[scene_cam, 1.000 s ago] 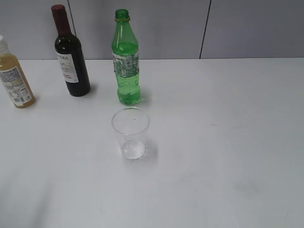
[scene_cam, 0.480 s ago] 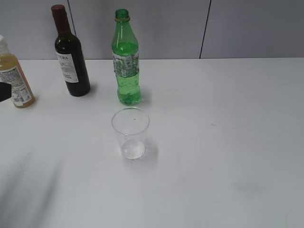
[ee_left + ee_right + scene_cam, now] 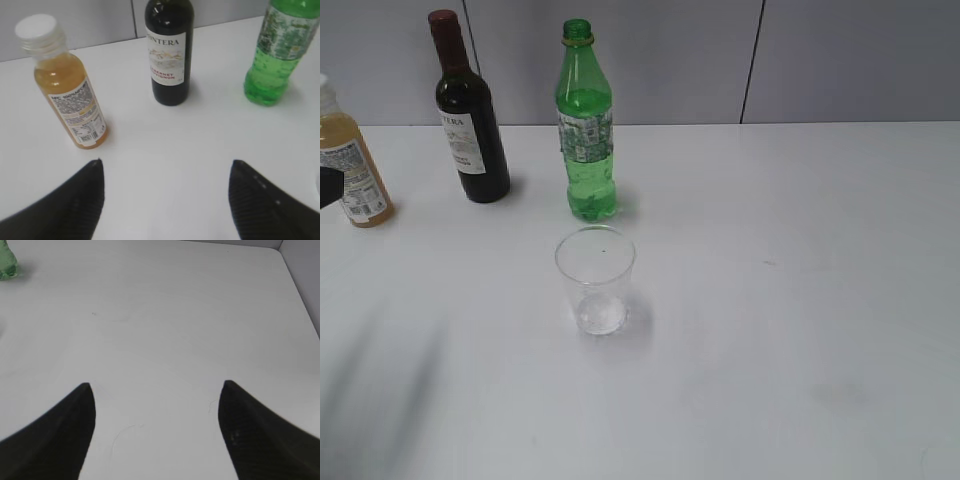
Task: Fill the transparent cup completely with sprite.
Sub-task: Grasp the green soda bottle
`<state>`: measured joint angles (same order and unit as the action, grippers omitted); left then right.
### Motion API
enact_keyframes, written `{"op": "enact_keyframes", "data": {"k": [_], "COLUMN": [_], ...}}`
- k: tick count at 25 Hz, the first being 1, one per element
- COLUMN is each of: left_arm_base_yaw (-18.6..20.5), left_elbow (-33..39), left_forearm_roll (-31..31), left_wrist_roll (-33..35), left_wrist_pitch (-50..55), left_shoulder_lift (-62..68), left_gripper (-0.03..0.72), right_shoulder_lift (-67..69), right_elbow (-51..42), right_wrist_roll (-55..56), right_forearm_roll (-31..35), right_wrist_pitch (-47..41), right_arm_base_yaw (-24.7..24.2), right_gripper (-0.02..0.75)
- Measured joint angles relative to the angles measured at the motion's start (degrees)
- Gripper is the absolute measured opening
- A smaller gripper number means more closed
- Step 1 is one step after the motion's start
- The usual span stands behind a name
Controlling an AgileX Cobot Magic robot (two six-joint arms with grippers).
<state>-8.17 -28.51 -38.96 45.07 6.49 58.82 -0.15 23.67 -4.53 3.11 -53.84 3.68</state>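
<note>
My left gripper grabs the bottle around the lower edge of its label next, since the tall green bottle has sprite up to its shoulder.
The transparent cup stands upright and empty in the middle of the white table. Behind it stands the green bottle with the sprite inside, filled to about its shoulder. The left wrist view shows this bottle at the top right. My left gripper is open over bare table, in front of the bottles and touching nothing. A dark bit of the left arm shows at the exterior view's left edge. My right gripper is open over bare table, with the green bottle's base far off at top left.
A dark wine bottle with a red cap stands left of the green one, and a yellowish juice bottle with a white cap stands at the far left. Both also appear ahead of the left gripper: wine bottle, juice bottle. A grey wall backs the table.
A dark part of the left arm has come into the exterior view at the left edge, and its shadow has spread over the table's lower left. Bottles and cup have not moved.
</note>
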Motion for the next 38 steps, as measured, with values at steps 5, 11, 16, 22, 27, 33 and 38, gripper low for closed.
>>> {"op": "enact_keyframes", "data": {"k": [5, 11, 16, 22, 27, 33, 38], "left_arm_base_yaw": [-2.0, -3.14, -3.14, -1.97, 0.95, 2.43, 2.38], "left_elbow": [0.0, 0.0, 0.0, 0.0, -0.05, -2.85, -8.35], "left_forearm_roll": [13.49, 30.22, 43.17, 60.7, 68.54, 76.31, 80.86], "left_wrist_roll": [-17.09, -35.72, -47.6, -60.53, -62.64, -63.03, -63.3], "left_wrist_pitch": [-8.71, -18.86, -27.75, -41.72, -52.35, -58.7, -59.44], "left_shoulder_lift": [3.62, 9.17, 14.08, 21.56, 27.73, 35.6, 41.15], "left_gripper": [0.593, 0.593, 0.593, 0.593, 0.592, 0.592, 0.626], "right_shoulder_lift": [0.0, 0.0, 0.0, 0.0, 0.0, 0.0, 0.0], "right_elbow": [0.0, 0.0, 0.0, 0.0, 0.0, 0.0, 0.0], "right_wrist_roll": [0.0, 0.0, 0.0, 0.0, 0.0, 0.0, 0.0], "right_forearm_roll": [0.0, 0.0, 0.0, 0.0, 0.0, 0.0, 0.0], "right_wrist_pitch": [0.0, 0.0, 0.0, 0.0, 0.0, 0.0, 0.0], "right_arm_base_yaw": [0.0, 0.0, 0.0, 0.0, 0.0, 0.0, 0.0], "right_gripper": [0.585, 0.585, 0.585, 0.584, 0.584, 0.585, 0.585]}}
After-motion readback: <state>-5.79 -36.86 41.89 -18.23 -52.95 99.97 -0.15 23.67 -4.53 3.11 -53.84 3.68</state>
